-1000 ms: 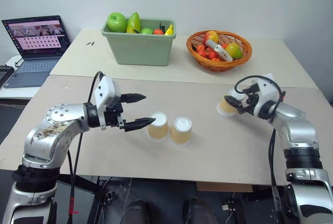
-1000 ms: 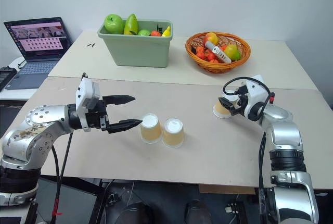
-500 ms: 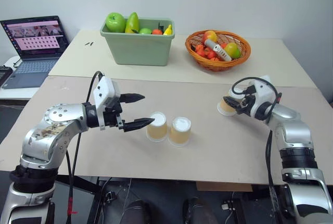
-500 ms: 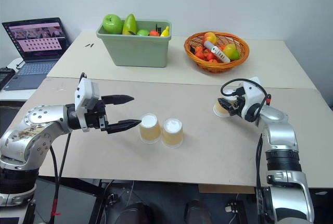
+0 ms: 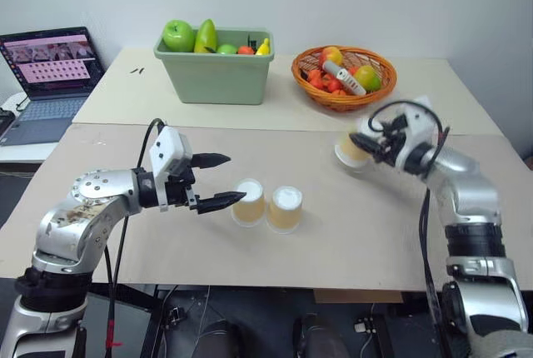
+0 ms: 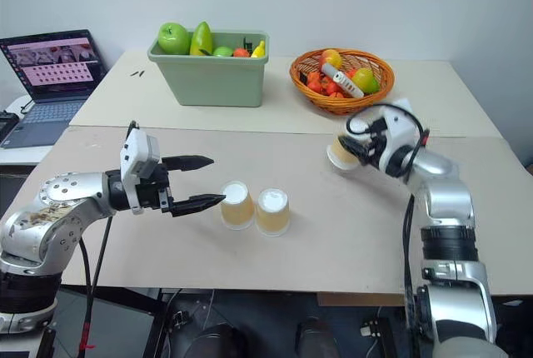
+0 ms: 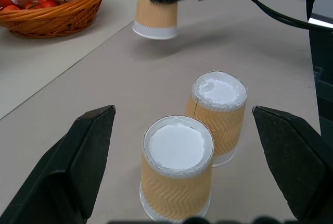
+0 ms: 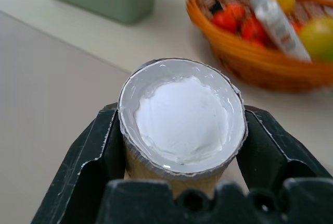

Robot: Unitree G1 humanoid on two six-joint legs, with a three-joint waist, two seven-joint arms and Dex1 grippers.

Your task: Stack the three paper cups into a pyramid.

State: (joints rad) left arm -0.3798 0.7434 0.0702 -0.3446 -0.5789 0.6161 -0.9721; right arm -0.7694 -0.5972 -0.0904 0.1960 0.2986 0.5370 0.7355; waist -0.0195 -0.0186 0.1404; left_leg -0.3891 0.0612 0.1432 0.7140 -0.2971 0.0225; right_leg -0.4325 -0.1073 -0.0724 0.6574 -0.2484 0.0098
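My right gripper holds the third cup [image 5: 351, 151] beside the cup pair [image 5: 267, 206], over empty table, and the cup would miss the pyramid. I should move it over the pair before my right gripper releases it.
Two of the three paper cups stand upside down and side by side at the table's middle: one cup [image 5: 249, 201] and its neighbour [image 5: 285, 209], tan with white bottoms up. My left gripper [image 5: 236, 177] hovers open just left of them, its fingers [image 7: 78, 151] spread wide with nothing between them. The third cup [image 5: 351, 151] hangs bottom-up above the table at the right, and my right gripper [image 5: 361, 146] is shut on it. In the right wrist view both fingers press the sides of this cup [image 8: 182, 114]. No pyramid stands.
A green bin [image 5: 215, 75] of fruit and an orange basket [image 5: 341, 79] of fruit stand at the back of the table. An open laptop [image 5: 46, 62] sits on a side desk far left. Bare tabletop lies between the cup pair and the right arm.
My right gripper closed on the third cup and lifted it off the table, up and toward the left. The left gripper stayed where it was, open.
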